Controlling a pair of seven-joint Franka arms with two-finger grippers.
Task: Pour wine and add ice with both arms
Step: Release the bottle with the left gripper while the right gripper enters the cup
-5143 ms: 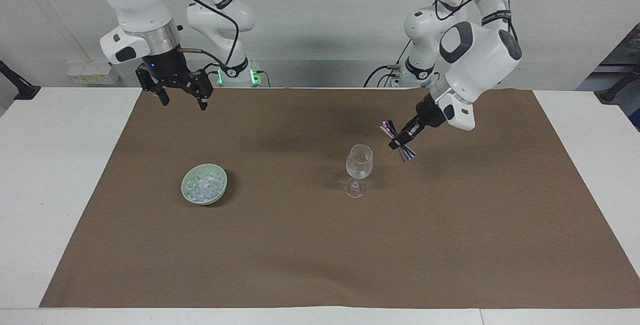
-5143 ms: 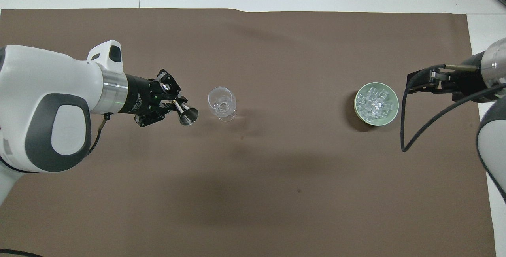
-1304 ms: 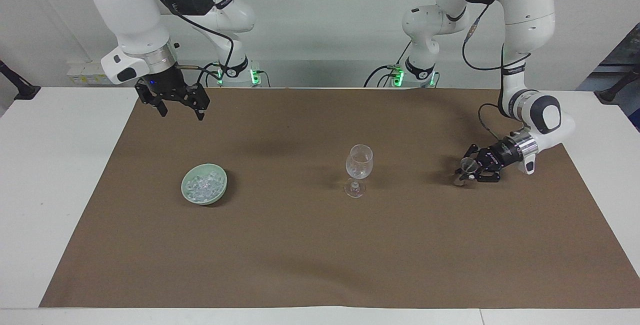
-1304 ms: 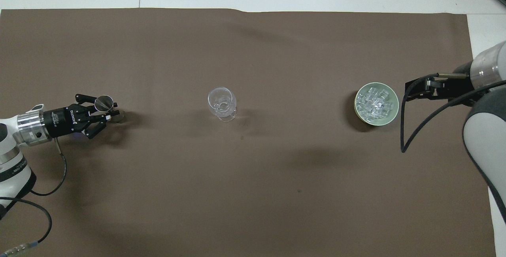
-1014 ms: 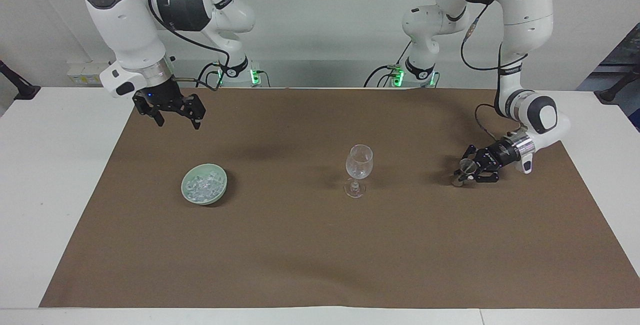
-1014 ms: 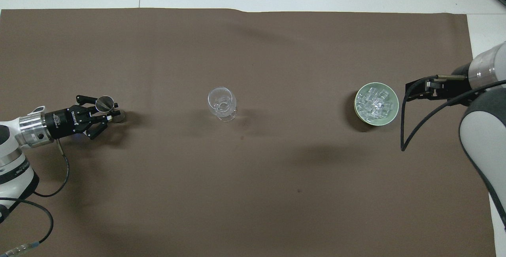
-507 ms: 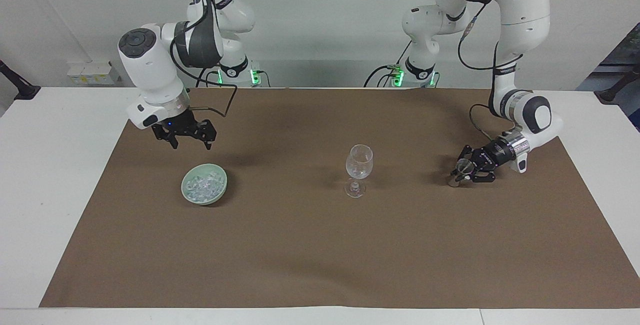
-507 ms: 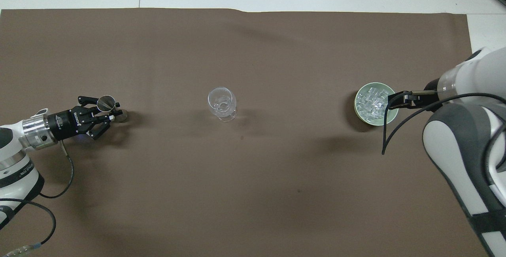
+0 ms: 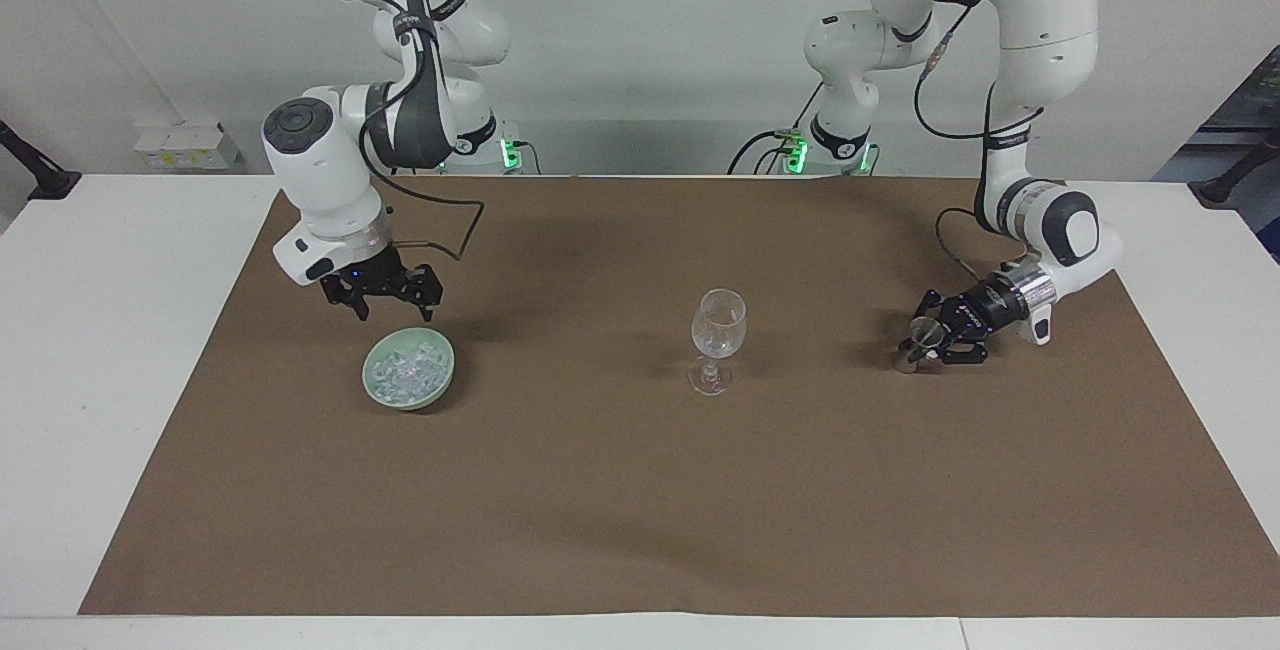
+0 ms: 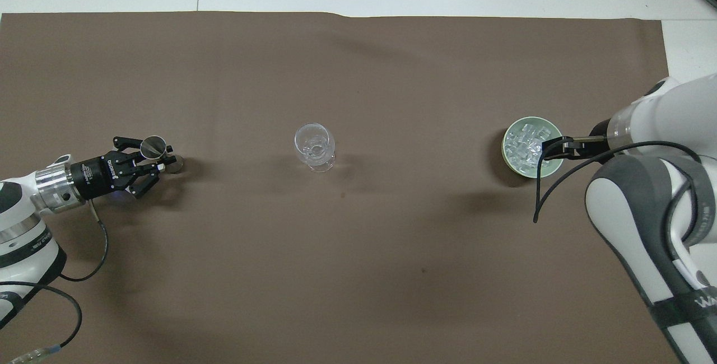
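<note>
In the overhead view the silver jigger's base (image 10: 175,164) meets the brown mat and the jigger would stand, so it is now time for my left gripper to release it.
A clear stemmed wine glass (image 9: 717,335) (image 10: 315,147) stands upright mid-mat. No wine is visible in either view. The ice (image 9: 405,368) (image 10: 525,144) lies heaped in a pale green bowl (image 9: 441,377) (image 10: 554,167) toward the right arm's end. My right gripper (image 9: 395,310) (image 10: 552,148) hangs open just above the bowl's rim on the robots' side, holding nothing. Toward the left arm's end, my left gripper (image 9: 925,345) (image 10: 159,157) lies low and nearly level, shut on a silver jigger (image 9: 912,355) (image 10: 152,146) that stands upright with its base at the mat.
A brown mat (image 9: 640,490) covers most of the white table (image 9: 100,350). A black cable (image 10: 540,196) loops down from the right arm beside the bowl.
The right arm has come down almost straight, bringing its open gripper over the bowl. The left gripper with the jigger has moved down and away from the glass.
</note>
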